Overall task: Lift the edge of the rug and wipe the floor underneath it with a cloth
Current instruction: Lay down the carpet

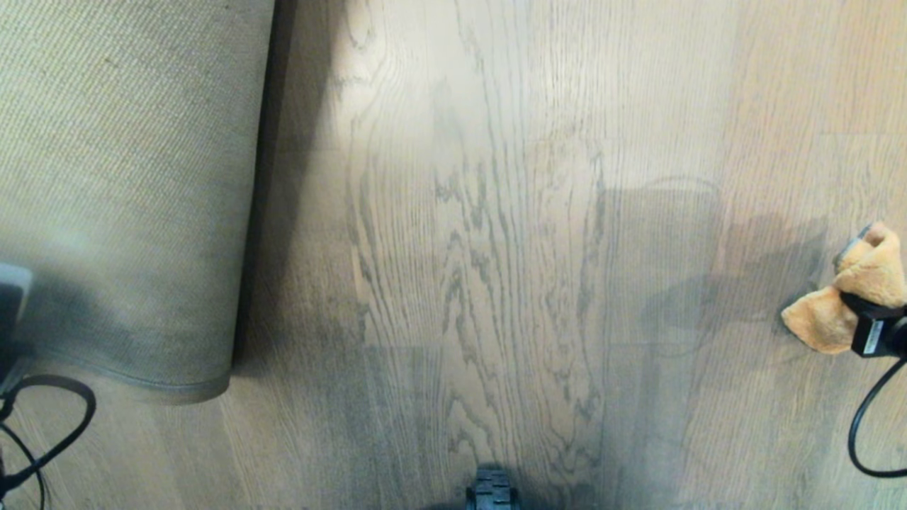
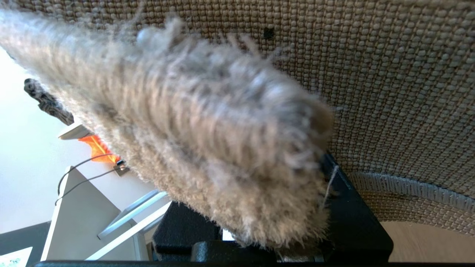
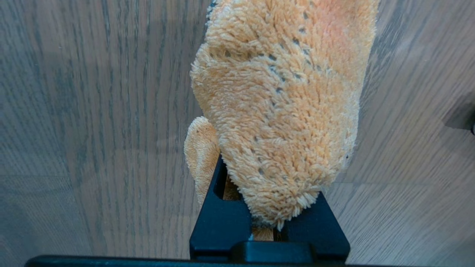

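The lower edge of the orange cloth hangs close over the floor planks and would lie there, so it is time for my right gripper to open now.
The rug is folded up at the left, with its beige woven backing [image 1: 127, 198] facing me and the rug edge [image 1: 163, 386] hanging above the floor [image 1: 482, 248]. My left gripper [image 2: 267, 222] is shut on the rug edge [image 2: 230, 148], whose fuzzy grey pile fills the gap between the black fingers [image 2: 356, 222]. At the far right my right gripper [image 1: 868, 322] is shut on the orange fluffy cloth [image 1: 850, 297]. The cloth [image 3: 282, 111] bulges out of my right gripper [image 3: 269, 215] just over the wood-grain floor [image 3: 92, 111]. Bare planks lie between the rug and the cloth.
Black cables loop at the lower left [image 1: 49, 432] and at the right edge [image 1: 864, 439]. A dark part of my base [image 1: 492, 492] shows at the bottom middle. Past the rug, white furniture [image 2: 81, 215] and something orange [image 2: 96, 148] appear.
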You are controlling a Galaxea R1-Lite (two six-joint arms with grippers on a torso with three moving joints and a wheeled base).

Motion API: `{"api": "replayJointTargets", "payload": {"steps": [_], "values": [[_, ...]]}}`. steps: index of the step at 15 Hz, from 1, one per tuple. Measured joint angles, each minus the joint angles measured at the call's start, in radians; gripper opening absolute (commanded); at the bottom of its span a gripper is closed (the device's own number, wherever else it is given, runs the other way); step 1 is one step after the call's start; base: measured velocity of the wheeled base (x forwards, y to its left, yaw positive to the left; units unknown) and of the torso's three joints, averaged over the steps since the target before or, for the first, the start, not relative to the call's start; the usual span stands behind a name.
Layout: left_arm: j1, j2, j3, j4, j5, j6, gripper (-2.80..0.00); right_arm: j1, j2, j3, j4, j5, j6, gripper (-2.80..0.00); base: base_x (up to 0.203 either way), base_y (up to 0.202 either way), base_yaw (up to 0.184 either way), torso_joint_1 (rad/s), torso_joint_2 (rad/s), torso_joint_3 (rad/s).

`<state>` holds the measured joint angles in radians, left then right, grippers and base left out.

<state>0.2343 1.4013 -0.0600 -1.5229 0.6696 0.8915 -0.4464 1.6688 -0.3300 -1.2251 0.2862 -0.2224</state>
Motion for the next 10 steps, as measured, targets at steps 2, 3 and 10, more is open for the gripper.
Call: {"api": "replayJointTargets", "payload": {"steps": [2,3,10], "values": [[0.0,-0.001,0.003,0.0,0.0,0.0,-2.8,0.0,0.006,0.0,0.0,0.001,0.0,0.0,0.0,0.0,0.0,0.0,0.0,0.0],[0.0,-0.001,0.004,0.0,0.0,0.0,-2.8,0.0,0.009,-0.002,0.001,0.001,0.0,0.0,0.0,0.0,0.0,0.0,0.0,0.0],[0.0,-0.002,0.003,0.001,0.0,0.0,-2.8,0.0,0.015,-0.004,0.0,0.002,0.0,0.0,0.0,0.0,0.0,0.0,0.0,0.0]]}}
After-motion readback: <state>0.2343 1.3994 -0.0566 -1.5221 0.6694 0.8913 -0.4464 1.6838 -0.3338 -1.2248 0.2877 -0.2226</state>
